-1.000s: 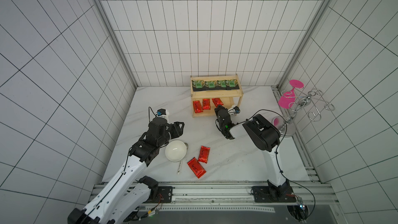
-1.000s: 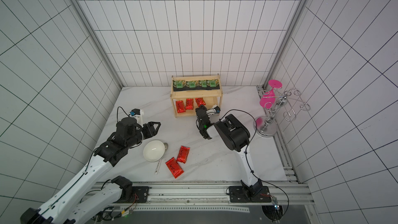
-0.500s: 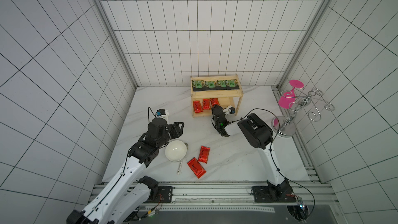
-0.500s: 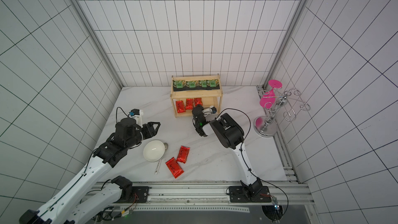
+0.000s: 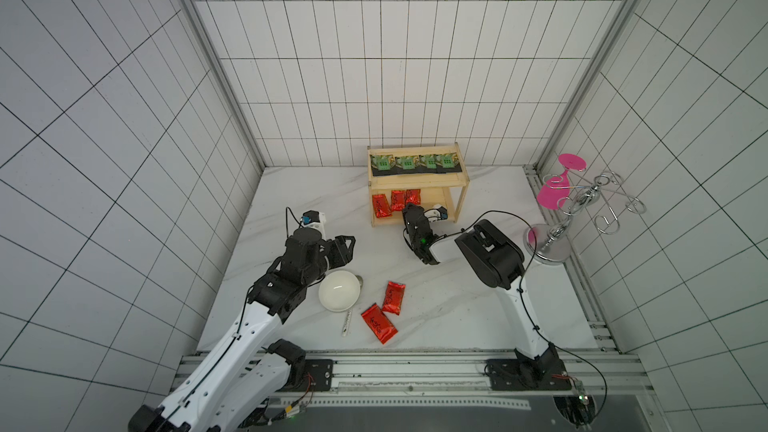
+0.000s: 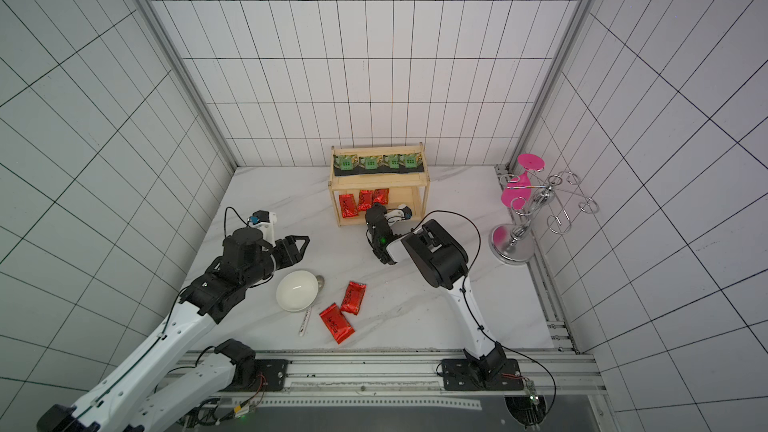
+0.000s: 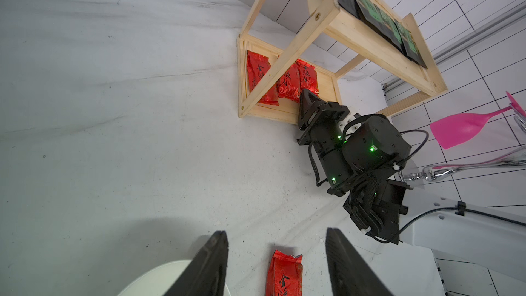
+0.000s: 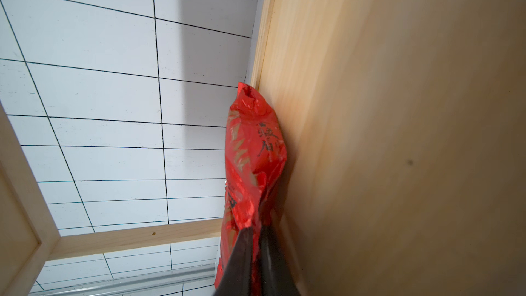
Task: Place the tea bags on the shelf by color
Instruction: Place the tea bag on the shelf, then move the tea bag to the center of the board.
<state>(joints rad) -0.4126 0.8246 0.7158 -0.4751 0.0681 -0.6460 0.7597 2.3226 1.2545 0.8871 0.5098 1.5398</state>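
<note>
My right gripper is ready to open now: the red pouch is resting against the wood, so the pouch would stay on the lower board.
The wooden shelf [image 5: 419, 179] stands at the back of the table. Several black tea bags [image 5: 415, 163] with green centres line its top board. Three red tea bags [image 5: 381, 207] lie on its lower board. My right gripper [image 5: 409, 211] reaches into that lower tier and is shut on the rightmost red pouch [image 8: 253, 149], which rests against the wood. Its jaws [image 8: 256, 230] pinch the pouch's edge. Two more red pouches [image 5: 394, 297] [image 5: 378, 323] lie on the table in front. My left gripper [image 5: 349, 247] hovers open near them, and one pouch [image 7: 284, 274] shows between its fingers [image 7: 216, 252].
A white bowl [image 5: 338, 290] sits under my left wrist with a spoon [image 5: 347, 324] beside it. A chrome wire stand with one pink glass [image 5: 582, 201] occupies the right edge. Tiled walls close three sides, and a metal rail [image 5: 395, 367] runs along the front.
My right gripper has shifted left along the shelf's lower board, bringing the red pouch it holds closer to the other two. The left arm has stayed still.
</note>
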